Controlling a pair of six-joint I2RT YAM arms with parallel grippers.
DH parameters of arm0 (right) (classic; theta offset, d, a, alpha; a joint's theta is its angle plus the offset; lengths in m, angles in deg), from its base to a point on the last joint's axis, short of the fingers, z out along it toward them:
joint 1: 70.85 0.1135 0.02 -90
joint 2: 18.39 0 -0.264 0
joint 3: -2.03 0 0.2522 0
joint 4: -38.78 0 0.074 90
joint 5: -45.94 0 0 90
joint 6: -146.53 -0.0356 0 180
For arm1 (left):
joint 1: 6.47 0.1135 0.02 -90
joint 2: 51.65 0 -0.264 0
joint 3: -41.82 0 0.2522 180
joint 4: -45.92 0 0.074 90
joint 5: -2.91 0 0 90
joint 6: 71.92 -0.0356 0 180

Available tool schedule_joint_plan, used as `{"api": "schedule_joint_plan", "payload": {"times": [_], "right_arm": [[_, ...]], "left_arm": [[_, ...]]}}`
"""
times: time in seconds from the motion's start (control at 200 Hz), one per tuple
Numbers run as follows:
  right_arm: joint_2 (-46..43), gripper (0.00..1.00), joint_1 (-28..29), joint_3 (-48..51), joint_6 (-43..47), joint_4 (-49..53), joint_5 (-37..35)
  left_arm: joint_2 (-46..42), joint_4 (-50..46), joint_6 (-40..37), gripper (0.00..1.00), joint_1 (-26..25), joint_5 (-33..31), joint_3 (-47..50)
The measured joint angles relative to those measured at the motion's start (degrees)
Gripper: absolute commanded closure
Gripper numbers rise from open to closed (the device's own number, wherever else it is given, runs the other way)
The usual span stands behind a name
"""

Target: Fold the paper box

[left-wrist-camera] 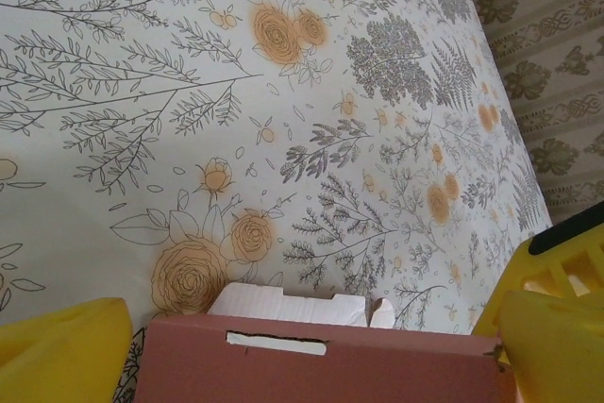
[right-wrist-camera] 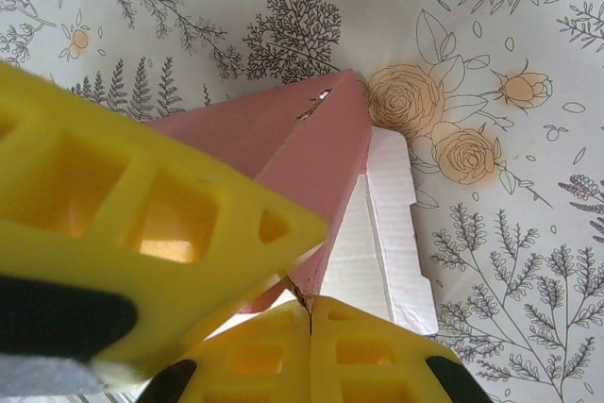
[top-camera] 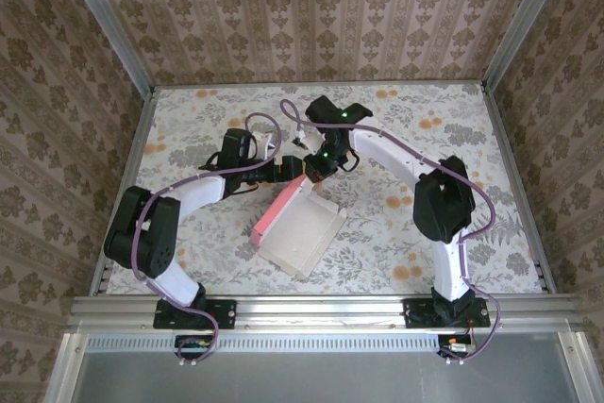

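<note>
The pink end flap stands angled across the box and would likely stay folded in, so my right gripper needs to open now.
The paper box (top-camera: 302, 233) lies mid-table, its pale inside facing up and a pink wall (top-camera: 277, 205) raised along its left side. In the left wrist view my left gripper (left-wrist-camera: 302, 351) is open, its yellow fingers (left-wrist-camera: 57, 346) standing either side of the pink wall (left-wrist-camera: 321, 365) without touching it. A white flap (left-wrist-camera: 283, 305) shows behind the wall. My right gripper (right-wrist-camera: 310, 313) is shut, its tips pinching the far corner of the pink wall (right-wrist-camera: 311, 148). One left finger (right-wrist-camera: 142, 224) crosses close in front of it. In the top view the two grippers (top-camera: 294, 170) (top-camera: 317, 169) meet at the box's far corner.
The floral tablecloth (top-camera: 406, 129) covers the table. Patterned walls and an aluminium frame (top-camera: 142, 120) enclose it on three sides. The right arm's elbow (top-camera: 444, 200) rises at the right of the box.
</note>
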Motion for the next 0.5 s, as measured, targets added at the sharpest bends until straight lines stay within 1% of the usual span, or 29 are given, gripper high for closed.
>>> {"api": "schedule_joint_plan", "payload": {"times": [0.185, 0.5], "right_arm": [[0.0, 0.88, 0.0, 0.0, -1.0, -0.6, 1.3], [-0.7, 0.83, 0.2, 1.9, -4.0, -5.1, 5.6]], "left_arm": [[0.3, 0.8, 0.0, 0.00, 0.7, 0.7, 0.0], [2.1, 2.4, -0.2, 0.00, 1.8, 1.7, 0.0]]}}
